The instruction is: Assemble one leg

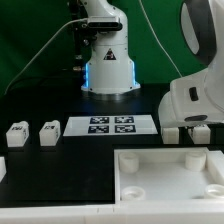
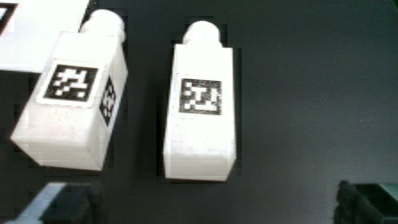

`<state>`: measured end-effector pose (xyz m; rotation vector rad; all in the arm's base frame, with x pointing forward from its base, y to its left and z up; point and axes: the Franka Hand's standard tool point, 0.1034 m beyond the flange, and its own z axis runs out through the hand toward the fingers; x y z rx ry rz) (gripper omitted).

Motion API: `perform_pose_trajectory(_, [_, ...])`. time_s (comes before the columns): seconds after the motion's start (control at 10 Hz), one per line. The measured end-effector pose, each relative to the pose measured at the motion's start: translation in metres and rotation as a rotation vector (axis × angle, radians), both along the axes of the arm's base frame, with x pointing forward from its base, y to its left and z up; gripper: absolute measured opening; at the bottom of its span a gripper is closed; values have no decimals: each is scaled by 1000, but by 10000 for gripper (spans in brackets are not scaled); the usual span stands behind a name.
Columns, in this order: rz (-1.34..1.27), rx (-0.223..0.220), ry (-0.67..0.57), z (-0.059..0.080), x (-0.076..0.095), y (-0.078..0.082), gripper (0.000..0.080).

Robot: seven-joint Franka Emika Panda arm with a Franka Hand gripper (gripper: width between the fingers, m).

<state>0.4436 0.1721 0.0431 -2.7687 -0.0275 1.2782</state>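
The leg's narrow tip needs to stay free to go into the white tray-like piece, so next my gripper should grab the leg by its tagged body [image 2: 201, 125].
In the wrist view two white legs lie side by side on the black table, each with a black-and-white tag on top: one leg [image 2: 201, 110] in line with the gripper's middle, the other leg [image 2: 75, 95] beside it. My gripper [image 2: 217, 206] is open and empty, with its dark fingertips [image 2: 64, 204] spread wide, just short of the near leg's end. In the exterior view the gripper [image 1: 186, 120] hangs over these two legs [image 1: 170, 131] at that view's right. Two more legs [image 1: 17, 134] [image 1: 48, 132] lie at that view's left.
The marker board [image 1: 112, 125] lies in the middle of the table; its corner shows in the wrist view [image 2: 9, 30]. A large white tray-like piece [image 1: 165, 185] lies in front. The robot base [image 1: 108, 60] stands behind.
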Motion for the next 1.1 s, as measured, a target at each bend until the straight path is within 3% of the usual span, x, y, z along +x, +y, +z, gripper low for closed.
perform_pose_trajectory(0.4, [-37,-51,64,-12,-24,8,649])
perform_pose_trajectory(0.8, [-34,-64,84,-28,-47,6,649])
perform_pose_trajectory(1.1, [-26,-63,88,-27,-49,8,649])
